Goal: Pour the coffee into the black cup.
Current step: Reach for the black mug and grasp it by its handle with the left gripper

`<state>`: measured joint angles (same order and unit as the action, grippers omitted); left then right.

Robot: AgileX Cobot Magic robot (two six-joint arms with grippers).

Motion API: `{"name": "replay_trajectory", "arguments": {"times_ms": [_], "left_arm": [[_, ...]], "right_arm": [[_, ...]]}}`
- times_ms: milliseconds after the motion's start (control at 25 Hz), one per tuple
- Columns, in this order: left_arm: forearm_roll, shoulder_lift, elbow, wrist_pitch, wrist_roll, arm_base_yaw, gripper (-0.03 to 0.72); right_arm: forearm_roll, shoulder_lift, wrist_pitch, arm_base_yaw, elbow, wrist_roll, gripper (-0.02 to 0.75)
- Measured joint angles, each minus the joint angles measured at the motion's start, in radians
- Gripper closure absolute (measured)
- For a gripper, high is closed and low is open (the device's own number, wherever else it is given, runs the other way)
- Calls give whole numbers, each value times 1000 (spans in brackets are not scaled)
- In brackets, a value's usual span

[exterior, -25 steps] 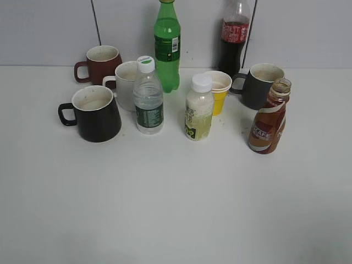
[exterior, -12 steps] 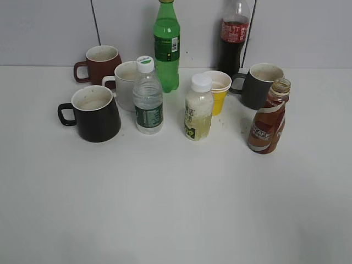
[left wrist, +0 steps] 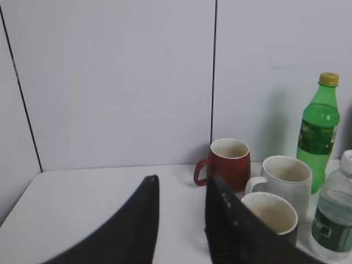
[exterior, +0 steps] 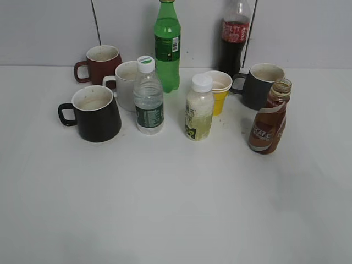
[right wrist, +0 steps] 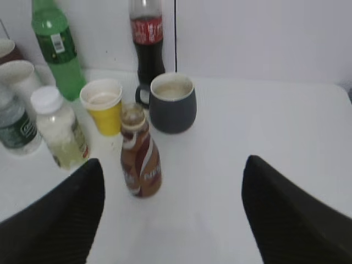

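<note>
My left gripper is to grab the black cup next by its handle point(exterior: 65, 114), which is slim and sticks out, while the cup's round body spreads wide.
The coffee is a small brown bottle point(exterior: 268, 124) with a white-swirl CAFE label, uncapped, standing upright at the right of the table. It also shows in the right wrist view point(right wrist: 141, 162). The black cup point(exterior: 97, 114) stands at the left with its handle to the left, and is partly hidden behind a finger in the left wrist view point(left wrist: 270, 212). My right gripper point(right wrist: 173, 165) is open wide and empty, short of the bottle. My left gripper point(left wrist: 183, 184) is open and empty, left of the black cup. Neither gripper shows in the exterior view.
Behind the black cup stand a dark red mug point(exterior: 102, 61) and a white mug point(exterior: 125, 82). A water bottle point(exterior: 148, 99), a green bottle point(exterior: 166, 47), a pale drink bottle point(exterior: 199, 110), a yellow paper cup point(exterior: 218, 91), a cola bottle point(exterior: 234, 38) and a dark grey mug point(exterior: 261, 85) crowd the back.
</note>
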<state>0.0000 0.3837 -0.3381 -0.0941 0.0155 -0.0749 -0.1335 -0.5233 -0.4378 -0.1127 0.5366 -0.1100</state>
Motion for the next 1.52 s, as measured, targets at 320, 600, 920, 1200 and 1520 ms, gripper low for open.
{"name": "replay_trajectory", "arguments": {"times_ms": [320, 600, 920, 1200, 1520], "left_arm": [[-18, 513, 23, 493, 0, 0, 454], [-19, 966, 23, 884, 0, -6, 448], [128, 1418, 22, 1275, 0, -7, 448], [186, 1555, 6, 1294, 0, -7, 447], [230, 1673, -127, 1303, 0, -7, 330]], "right_arm": [[-7, -318, 364, 0, 0, -3, 155], [-47, -587, 644, 0, -6, 2, 155], [185, -773, 1100, 0, -209, 222, 155], [233, -983, 1466, 0, -394, 164, 155], [244, -1229, 1633, 0, -411, 104, 155]]}}
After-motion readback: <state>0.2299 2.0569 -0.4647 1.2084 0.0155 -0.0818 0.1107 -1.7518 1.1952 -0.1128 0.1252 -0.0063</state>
